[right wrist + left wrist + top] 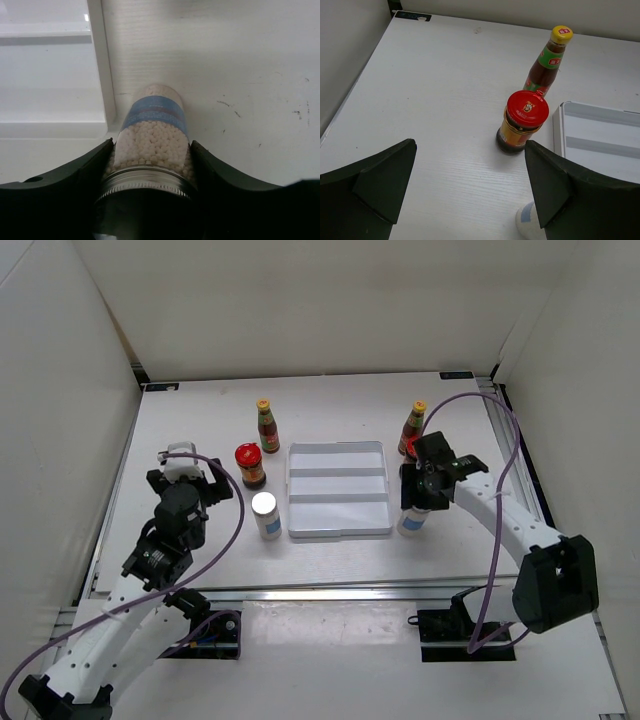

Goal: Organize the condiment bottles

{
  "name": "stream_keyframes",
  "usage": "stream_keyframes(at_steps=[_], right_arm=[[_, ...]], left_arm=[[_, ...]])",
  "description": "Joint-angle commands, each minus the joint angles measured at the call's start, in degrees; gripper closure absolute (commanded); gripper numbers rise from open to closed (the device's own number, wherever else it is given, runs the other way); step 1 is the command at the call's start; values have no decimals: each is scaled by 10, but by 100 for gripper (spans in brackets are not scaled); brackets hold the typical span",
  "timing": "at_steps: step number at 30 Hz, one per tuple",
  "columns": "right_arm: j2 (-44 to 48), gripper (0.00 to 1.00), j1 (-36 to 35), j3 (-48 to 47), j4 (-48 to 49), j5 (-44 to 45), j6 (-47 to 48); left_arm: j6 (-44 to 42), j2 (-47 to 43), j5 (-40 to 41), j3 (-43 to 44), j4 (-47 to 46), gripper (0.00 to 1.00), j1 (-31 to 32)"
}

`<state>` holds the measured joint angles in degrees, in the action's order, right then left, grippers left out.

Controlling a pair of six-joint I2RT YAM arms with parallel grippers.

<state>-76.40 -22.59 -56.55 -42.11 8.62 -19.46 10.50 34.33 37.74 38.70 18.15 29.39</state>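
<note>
I should keep holding the shaker with my right gripper and move it about 9 cm to the left first, until the shaker is in the tray. The table below is bare, so the shaker would stay outside the tray if I opened now.
On the left stand a slim dark bottle with a yellow cap (pixel 266 425) (pixel 547 62), a red-lidded jar (pixel 249 465) (pixel 525 122) and a white silver-capped shaker (pixel 265 513) (pixel 526 223). My left gripper (pixel 205 480) (pixel 470 150) is open and empty, just left of them. My right gripper (pixel 416 500) (pixel 151 145) is shut on a second shaker (pixel 411 521) (pixel 152 117), which stands upright on the table against the tray's right side. A second dark bottle (pixel 413 428) stands just behind it. A second red-lidded jar shows, partly hidden by my right gripper.
The white ridged tray (pixel 338 530) (pixel 560 125) (pixel 102 75) lies mid-table between the two groups, with nothing in it. White walls enclose the table on the left, back and right.
</note>
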Motion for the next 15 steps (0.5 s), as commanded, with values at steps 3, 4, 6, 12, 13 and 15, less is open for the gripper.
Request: stream_keyframes(at_steps=[3, 4, 6, 12, 13, 15], right_arm=[[59, 68, -28, -35, -29, 66, -4], [73, 74, -45, -50, -44, 77, -4], [78, 84, -63, -96, -58, 99, 8], [85, 86, -134, -176, -76, 92, 14], [70, 86, -152, -183, -69, 92, 14], [55, 86, -166, -189, -54, 92, 14]], left_arm=[[-4, 4, 17, 0, -5, 0, 2], [-4, 10, 17, 0, -5, 0, 2], [-4, 16, 23, 0, -5, 0, 2], [-4, 29, 18, 6, 0, 0, 2], [-4, 29, 18, 6, 0, 0, 2], [-4, 29, 24, 6, 0, 0, 2]])
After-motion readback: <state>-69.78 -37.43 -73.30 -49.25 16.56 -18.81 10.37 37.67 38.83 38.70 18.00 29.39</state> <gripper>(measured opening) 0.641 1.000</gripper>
